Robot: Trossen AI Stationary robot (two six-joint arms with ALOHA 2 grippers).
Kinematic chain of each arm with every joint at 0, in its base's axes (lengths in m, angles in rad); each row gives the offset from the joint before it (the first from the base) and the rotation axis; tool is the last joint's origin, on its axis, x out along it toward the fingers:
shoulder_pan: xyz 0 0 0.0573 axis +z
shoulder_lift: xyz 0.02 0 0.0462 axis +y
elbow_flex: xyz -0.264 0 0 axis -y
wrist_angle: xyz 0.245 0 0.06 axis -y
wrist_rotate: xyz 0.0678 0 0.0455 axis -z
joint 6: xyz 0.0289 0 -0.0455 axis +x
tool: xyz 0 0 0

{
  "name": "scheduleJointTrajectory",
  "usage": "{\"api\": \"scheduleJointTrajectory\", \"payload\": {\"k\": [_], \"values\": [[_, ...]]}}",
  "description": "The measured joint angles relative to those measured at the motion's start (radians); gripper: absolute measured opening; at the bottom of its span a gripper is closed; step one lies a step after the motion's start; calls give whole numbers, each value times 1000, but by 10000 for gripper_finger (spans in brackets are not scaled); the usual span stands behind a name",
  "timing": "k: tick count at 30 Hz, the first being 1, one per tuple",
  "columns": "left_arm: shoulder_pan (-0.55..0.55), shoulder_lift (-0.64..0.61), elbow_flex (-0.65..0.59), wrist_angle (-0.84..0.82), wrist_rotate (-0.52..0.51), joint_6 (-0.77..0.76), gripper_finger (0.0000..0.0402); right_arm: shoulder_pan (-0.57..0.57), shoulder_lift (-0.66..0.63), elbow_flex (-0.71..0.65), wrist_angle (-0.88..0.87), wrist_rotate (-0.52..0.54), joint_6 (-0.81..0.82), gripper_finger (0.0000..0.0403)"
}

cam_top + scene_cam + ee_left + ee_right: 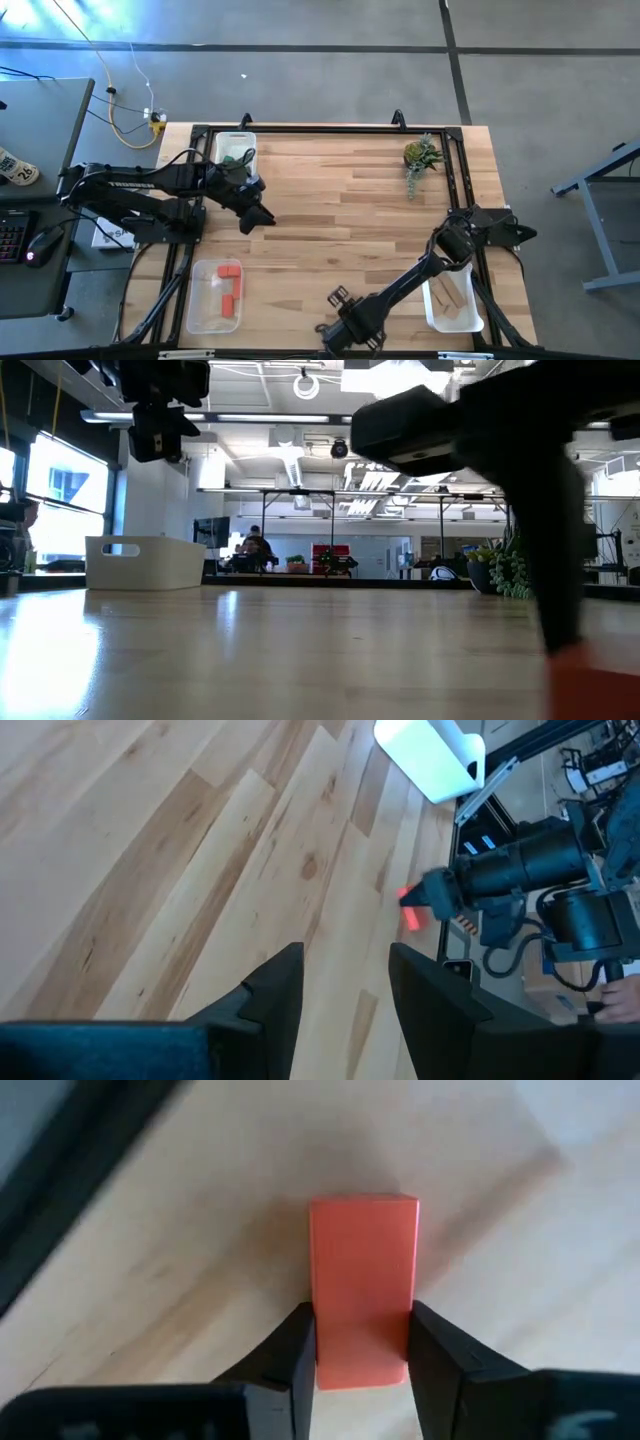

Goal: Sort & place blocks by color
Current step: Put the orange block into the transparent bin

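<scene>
My left fingers, over bare wood, would miss if closed now. I should lower my left gripper about 2 cm first, before closing it.
One red-orange block, a short bar, sits between the fingers of my right gripper near the table's near edge; in the high view the gripper hides it. The low view shows it as a red blur under the dark gripper. My left gripper is open and empty. It hovers over bare wood near the far-left tray. More red blocks lie in the near-left tray, tan ones in the near-right tray, and green ones in the far-left tray. My right gripper pinches the red-orange block by its two long sides, at the end nearer the wrist, one finger on each side. The fingers come from above and lie along the bar. I cannot tell whether the block rests on the wood or is just off it.
Three trays stand at the far-left, near-left and near-right of the table. A small green plant stands at the far right. A dark frame rail runs round the table. The wide middle of the tabletop is bare wood.
</scene>
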Motion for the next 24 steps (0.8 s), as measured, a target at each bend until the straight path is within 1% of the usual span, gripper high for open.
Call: {"api": "scheduleJointTrajectory", "payload": {"k": [5, 10, 13, 18, 24], "values": [[-3, 0, 0, 0, 0, 0, 136, -45, 8, 24, -21, 63, 189, 96], [-2, 0, 0, 1, -4, -47, 136, -93, 11, 78, -36, 178, 383, 96], [-2, 0, 0, 1, -4, -81, 136, -121, 11, 117, -53, 255, 441, 96], [-1, 0, 0, 15, -4, -94, 136, -178, 9, 206, -92, 376, 532, 96], [-1, 0, 0, 15, -7, -144, 136, -253, 7, 300, -98, 445, 569, 96]]}}
